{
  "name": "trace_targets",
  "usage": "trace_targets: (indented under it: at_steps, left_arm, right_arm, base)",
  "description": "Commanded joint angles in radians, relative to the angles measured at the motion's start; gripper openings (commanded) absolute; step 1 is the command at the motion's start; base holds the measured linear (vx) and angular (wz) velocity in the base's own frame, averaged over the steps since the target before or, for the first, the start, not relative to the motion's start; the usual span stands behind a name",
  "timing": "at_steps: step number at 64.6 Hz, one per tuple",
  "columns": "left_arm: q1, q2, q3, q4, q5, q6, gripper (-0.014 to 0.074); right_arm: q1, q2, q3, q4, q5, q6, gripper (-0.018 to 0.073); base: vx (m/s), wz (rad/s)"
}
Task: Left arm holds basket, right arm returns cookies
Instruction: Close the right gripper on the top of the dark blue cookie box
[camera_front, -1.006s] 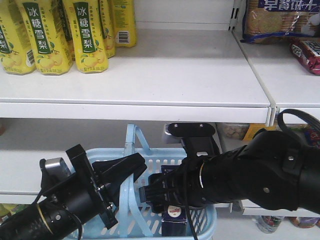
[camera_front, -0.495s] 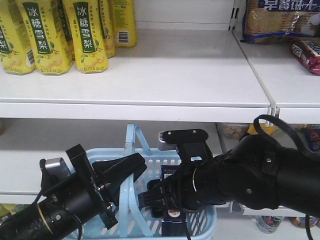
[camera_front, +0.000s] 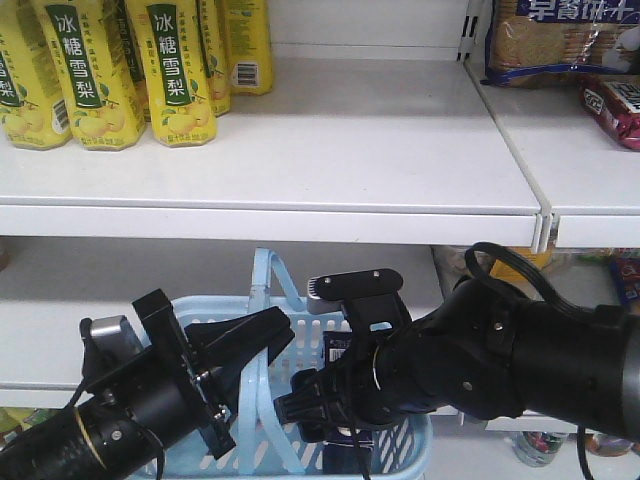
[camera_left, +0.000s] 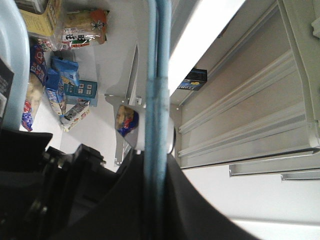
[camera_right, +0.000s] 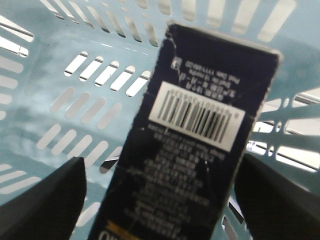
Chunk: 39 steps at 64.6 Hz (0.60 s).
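Observation:
My right gripper should next pick up the cookies' dark navy box by its narrow barcode-labelled side (camera_right: 177, 150). Then it can return the cookies to the shelf.
The light blue basket (camera_front: 213, 304) hangs below the white shelf, and its handle (camera_left: 157, 100) runs straight up the left wrist view. My left gripper (camera_front: 262, 340) is shut on that handle, one dark finger (camera_left: 195, 210) pressed on each side. The right gripper (camera_front: 305, 405) reaches down into the basket from the right. It is open, its blocky fingers (camera_right: 45, 200) standing either side of the cookies (camera_right: 195, 150) with a gap on both sides. The cookies are a dark navy box with a white barcode label, leaning upright in the basket; only a small part of the cookies (camera_front: 337, 353) shows behind the right arm.
Yellow drink bottles (camera_front: 100, 70) stand at the upper shelf's left. Biscuit packs (camera_front: 560, 40) and a red pack (camera_front: 615, 105) lie on the neighbouring shelf at the right. The white shelf's front edge (camera_front: 300, 220) runs just above the basket. More snack packs (camera_left: 60, 95) fill lower shelves.
My right arm has moved down and to the left, deeper into the basket toward the cookies. The left arm and the basket have stayed put.

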Motion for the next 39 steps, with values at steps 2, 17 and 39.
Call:
trace_targets:
  at_steps: [2, 17, 39]
  left_arm:
    - [-0.007, -0.032, -0.027, -0.018, -0.287, 0.000, 0.0000]
    - [-0.007, -0.032, -0.027, -0.018, -0.287, 0.000, 0.0000]
    - [-0.007, -0.032, -0.027, -0.018, -0.287, 0.000, 0.0000]
  right_arm:
    - [-0.002, -0.019, -0.028, -0.020, -0.053, -0.005, 0.0547]
    - [-0.002, -0.009, -0.028, -0.021, -0.069, -0.005, 0.0421]
    - [-0.002, -0.009, -0.028, -0.024, -0.072, -0.006, -0.0011]
  base:
    - [0.00, 0.00]
    - [0.00, 0.00]
    - [0.00, 0.00]
